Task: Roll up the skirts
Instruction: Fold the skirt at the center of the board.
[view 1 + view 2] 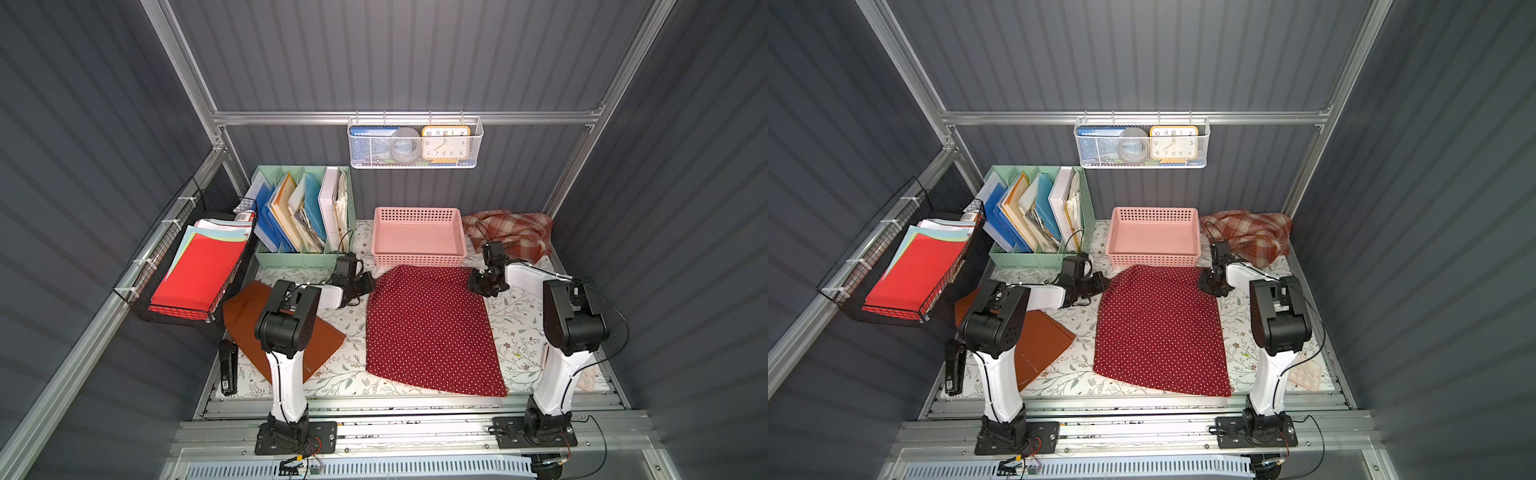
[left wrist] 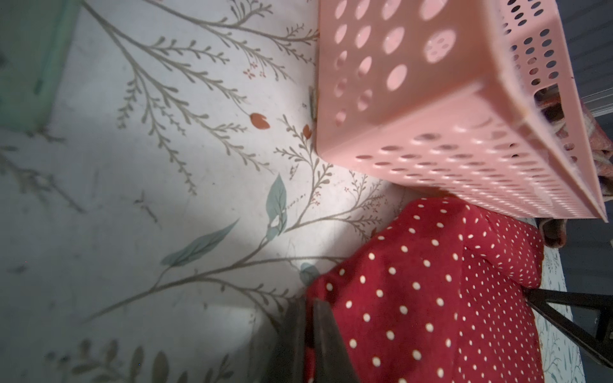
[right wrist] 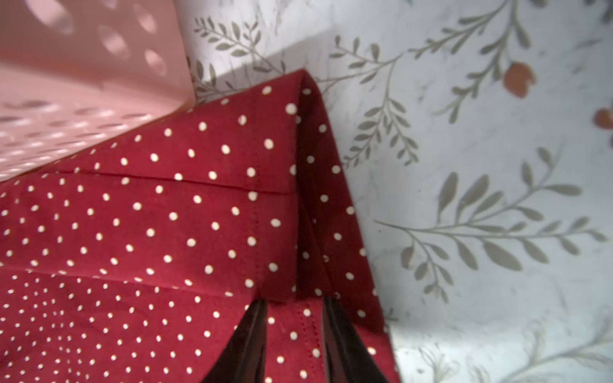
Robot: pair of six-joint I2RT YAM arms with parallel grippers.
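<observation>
My left gripper is opposite the far corner of the polka-dot skirt, so my right gripper should next grab the skirt at that corner by its folded-over hem. Then both ends of the skirt's far edge can be folded over toward my base together.
The dark red polka-dot skirt (image 1: pixel 432 332) (image 1: pixel 1160 332) lies spread flat mid-table, its far edge against the pink basket. My left gripper (image 1: pixel 368 282) (image 2: pixel 310 301) is at its far left corner, shut with red cloth pinched between the jaws. My right gripper (image 1: pixel 478 286) (image 3: pixel 295 301) is at the far right corner, where the hem (image 3: pixel 298 165) is folded over. Its jaws stand apart with cloth lying between them. The rust-orange skirt (image 1: pixel 245 320) lies flat under the left arm. The plaid skirt (image 1: pixel 515 230) sits crumpled in the far right corner.
A pink perforated basket (image 1: pixel 417 259) (image 2: pixel 431 116) stands just beyond the polka-dot skirt. A green file organizer (image 1: pixel 291 262) is at the back left. A black wire tray (image 1: pixel 178 311) of red paper hangs on the left wall. A black stapler (image 1: pixel 227 365) lies at the front left.
</observation>
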